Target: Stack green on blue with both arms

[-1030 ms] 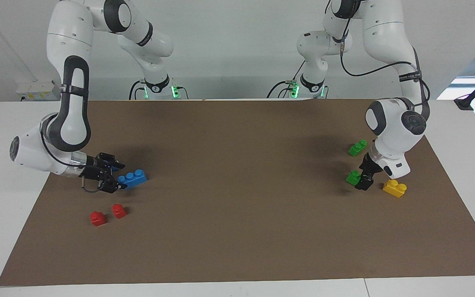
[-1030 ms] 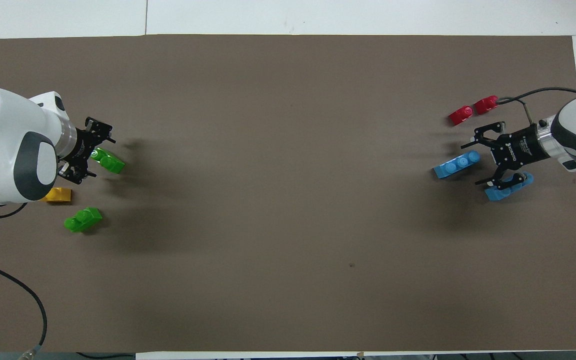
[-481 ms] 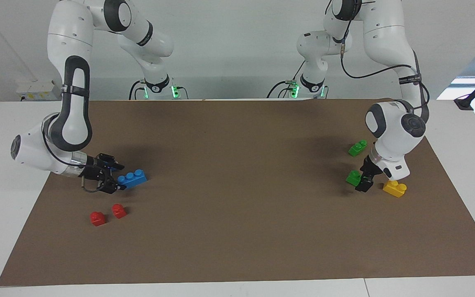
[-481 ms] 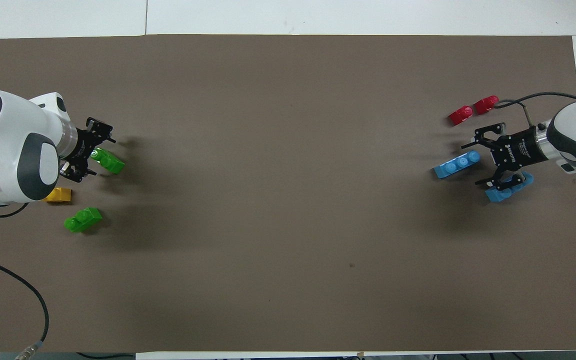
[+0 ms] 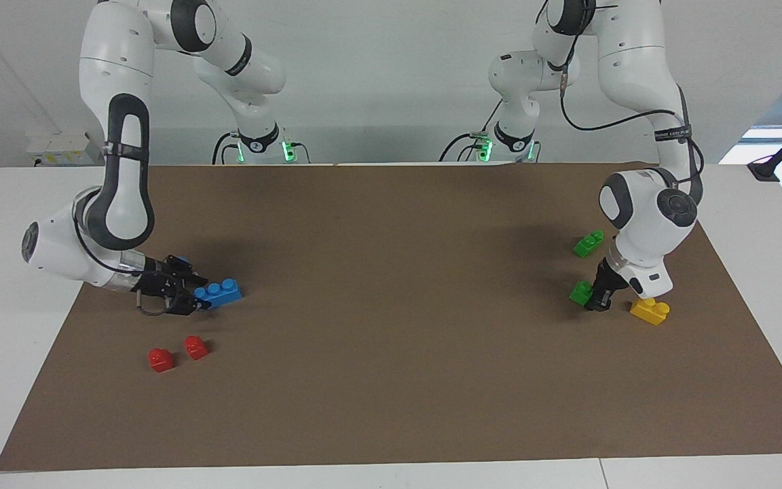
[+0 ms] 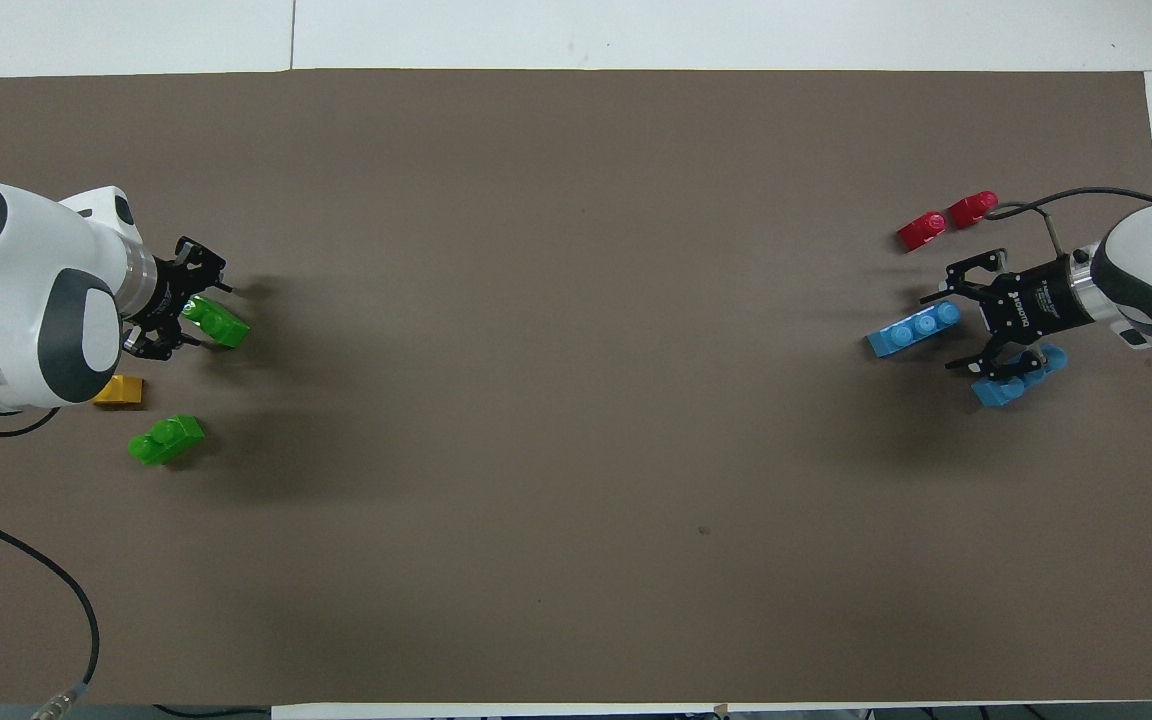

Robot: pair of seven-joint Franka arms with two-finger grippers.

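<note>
Next, the right gripper grabs the long blue brick by one end (image 6: 944, 314). The long blue brick's other end (image 6: 885, 341) stays free to join the green brick.
A green brick (image 6: 217, 323) lies near the left arm's end of the mat, seen also in the facing view (image 5: 580, 292). My left gripper (image 6: 198, 314) is low over it, open, with a finger on each side of its end. A second green brick (image 6: 166, 440) lies nearer to the robots (image 5: 588, 243). A long blue brick (image 6: 914, 328) lies near the right arm's end (image 5: 218, 292). My right gripper (image 6: 940, 332) is open and low at that brick's end (image 5: 195, 299). A second blue brick (image 6: 1011, 378) lies partly under the right gripper.
A yellow brick (image 6: 119, 390) lies beside the left gripper, also in the facing view (image 5: 649, 310). Two small red bricks (image 6: 922, 231) (image 6: 972, 209) lie farther from the robots than the blue ones. The brown mat (image 6: 576, 400) covers the table.
My left gripper has come down lower around the green brick's end. My right gripper has dropped a little and edged toward the long blue brick. No brick has moved.
</note>
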